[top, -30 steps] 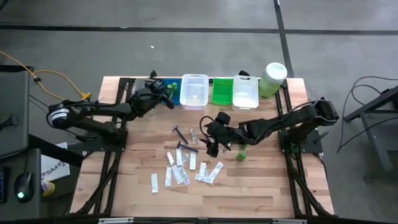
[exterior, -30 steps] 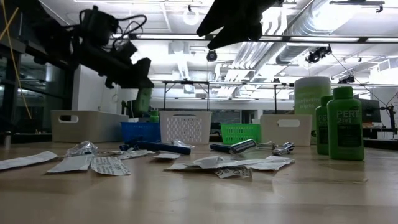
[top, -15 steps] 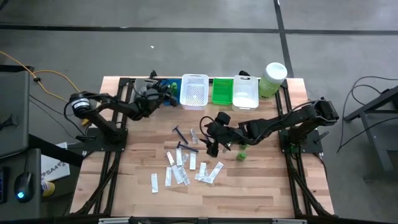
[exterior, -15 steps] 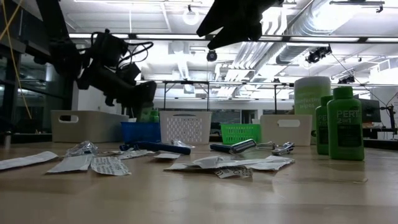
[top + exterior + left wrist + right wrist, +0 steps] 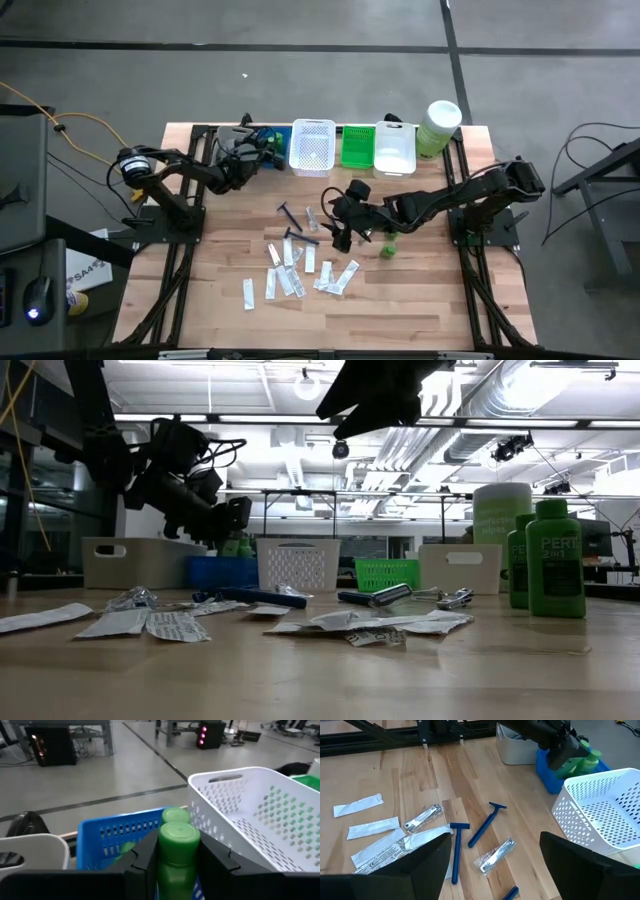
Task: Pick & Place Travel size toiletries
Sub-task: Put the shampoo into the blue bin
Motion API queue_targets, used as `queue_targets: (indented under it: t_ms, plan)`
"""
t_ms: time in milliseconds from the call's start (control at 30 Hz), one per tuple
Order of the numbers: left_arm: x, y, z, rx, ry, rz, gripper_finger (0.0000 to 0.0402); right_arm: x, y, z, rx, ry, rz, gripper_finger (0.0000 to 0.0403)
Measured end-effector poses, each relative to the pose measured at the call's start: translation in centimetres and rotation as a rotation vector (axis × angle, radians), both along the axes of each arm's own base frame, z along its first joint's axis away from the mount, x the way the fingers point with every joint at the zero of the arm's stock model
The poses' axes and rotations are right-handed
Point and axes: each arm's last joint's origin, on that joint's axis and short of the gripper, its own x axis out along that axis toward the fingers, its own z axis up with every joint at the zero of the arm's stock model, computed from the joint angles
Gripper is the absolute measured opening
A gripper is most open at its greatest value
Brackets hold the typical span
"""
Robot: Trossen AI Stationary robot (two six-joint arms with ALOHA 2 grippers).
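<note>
The green bottle is standing upright in the blue basket next to another one. I should open my left gripper now, and the green bottle would stay there.
My left gripper is at the back left, over the blue basket, shut on a small green bottle. Another green bottle stands inside that basket. My right gripper hangs open above the middle of the table, touching nothing. Below it lie blue razors, wrapped nail clippers and flat white sachets on the wood. Green bottles stand upright on the table to the right. My left gripper pinches the green bottle between its two fingers, on the body's sides just below the cap. The fingers come almost level from the table's left side. The bottle stands upright, cap up, over the blue basket; its lower end is hidden by the fingers.
Along the far edge stand a grey basket, the blue one, a white basket, a green basket, another white basket and a tall pale-green canister. Bare wood lies toward the near edge.
My left gripper has sunk toward the blue basket with the green bottle, tipping nearer to level, and its arm has folded back. The bottle has come down beside the white basket, still upright. My right gripper has kept still.
</note>
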Motion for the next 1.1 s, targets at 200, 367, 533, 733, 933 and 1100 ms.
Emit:
queue_targets:
  t_ms: [200,367,533,733,933,1100]
  plan:
    - [0.0,0.0,-0.2,-0.025,-0.004,-0.006,0.0101,0.0,0.0,0.0,0.003,-0.001,-0.002,0.0297]
    - [0.1,-0.1,-0.3,-0.038,-0.009,-0.036,0.0106,0.0,0.0,0.0,0.005,-0.001,-0.002,0.0297]
    - [0.2,-0.1,-0.2,-0.055,-0.034,-0.061,0.0154,0.0,0.0,0.0,0.007,-0.001,-0.002,0.0297]
    - [0.2,-0.2,-0.2,-0.067,-0.048,-0.081,0.0207,0.0,0.0,0.0,0.009,-0.001,-0.002,0.0297]
    - [0.2,-0.2,0.2,-0.067,-0.074,-0.108,0.0215,0.0,0.1,-0.1,0.022,0.0,-0.008,0.0297]
    - [0.0,-0.4,1.5,-0.049,-0.107,-0.123,0.0215,-0.2,0.1,-0.3,0.026,0.024,-0.014,0.0297]
